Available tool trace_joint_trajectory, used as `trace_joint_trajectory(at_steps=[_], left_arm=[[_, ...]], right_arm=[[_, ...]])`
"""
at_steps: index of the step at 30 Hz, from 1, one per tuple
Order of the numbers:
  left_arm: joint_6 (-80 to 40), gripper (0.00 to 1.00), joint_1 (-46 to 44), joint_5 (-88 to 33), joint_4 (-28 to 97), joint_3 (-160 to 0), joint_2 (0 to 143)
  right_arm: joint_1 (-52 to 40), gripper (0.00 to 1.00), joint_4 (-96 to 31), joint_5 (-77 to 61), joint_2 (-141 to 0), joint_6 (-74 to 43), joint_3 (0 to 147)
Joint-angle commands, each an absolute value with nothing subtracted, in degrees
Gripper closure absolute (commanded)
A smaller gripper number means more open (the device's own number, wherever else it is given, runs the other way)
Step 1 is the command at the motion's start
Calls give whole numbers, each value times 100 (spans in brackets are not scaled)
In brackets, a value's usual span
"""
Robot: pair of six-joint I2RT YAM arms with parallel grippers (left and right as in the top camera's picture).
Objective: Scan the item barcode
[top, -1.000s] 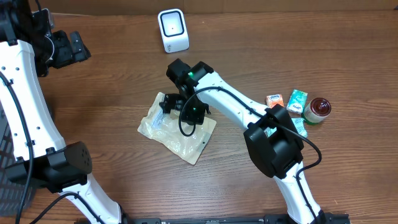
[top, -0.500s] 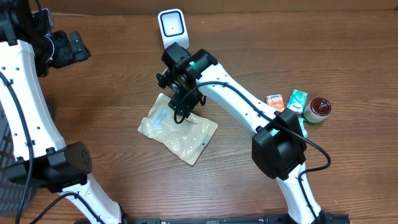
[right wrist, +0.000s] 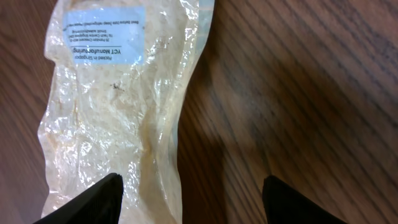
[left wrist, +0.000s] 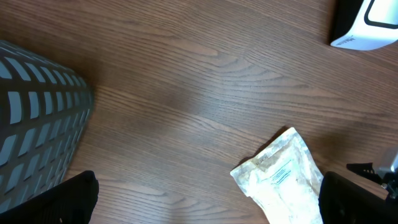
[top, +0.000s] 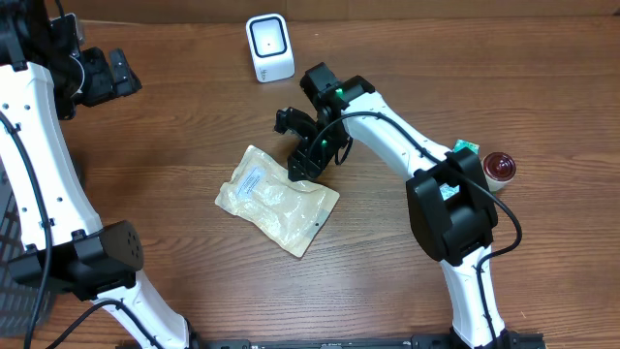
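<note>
The left gripper will next push against the pouch's labelled end (top: 234, 177) (left wrist: 263, 157), nearest the basket, to help the right gripper pick it up so its barcode can be scanned.
The item, a clear crinkled pouch (top: 276, 199) with a light blue printed label, lies flat on the wooden table. A white barcode scanner (top: 269, 47) stands at the back of the table. My right gripper (top: 294, 147) hovers open just above the pouch's upper right edge. In the right wrist view the pouch (right wrist: 118, 106) lies under the left finger, with bare wood under the right one, and nothing sits between the fingers of the gripper (right wrist: 196, 202). My left gripper (top: 111, 76) is open at the far left, empty (left wrist: 208, 205), well away from the pouch (left wrist: 283, 183) and scanner (left wrist: 367, 22).
A green carton (top: 463, 147) and a red-lidded jar (top: 499, 168) sit at the right, partly behind the right arm. A grey slatted basket (left wrist: 37, 118) stands at the left edge of the table.
My right gripper opened and let go of the pouch, lifted toward the scanner, then swung right. The pouch stays flat on the table. The left arm has not moved.
</note>
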State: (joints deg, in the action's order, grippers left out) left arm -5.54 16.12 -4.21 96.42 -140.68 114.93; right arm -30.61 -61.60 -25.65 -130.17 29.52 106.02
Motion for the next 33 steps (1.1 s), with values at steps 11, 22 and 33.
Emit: trace_joint_trajectory(at_steps=[11, 22, 33], left_arm=[[-469, 0, 1573, -403, 9638, -14070, 11502], [-467, 0, 1573, -397, 9452, -14070, 11502], [-687, 0, 1573, -510, 9271, -14070, 11502]], right_arm=[[-3385, 54, -5271, -3098, -12929, 3004, 9856], [-3492, 96, -5083, -3103, -13120, 3000, 9856], [-3476, 96, -5024, -3100, -13120, 2987, 9856]])
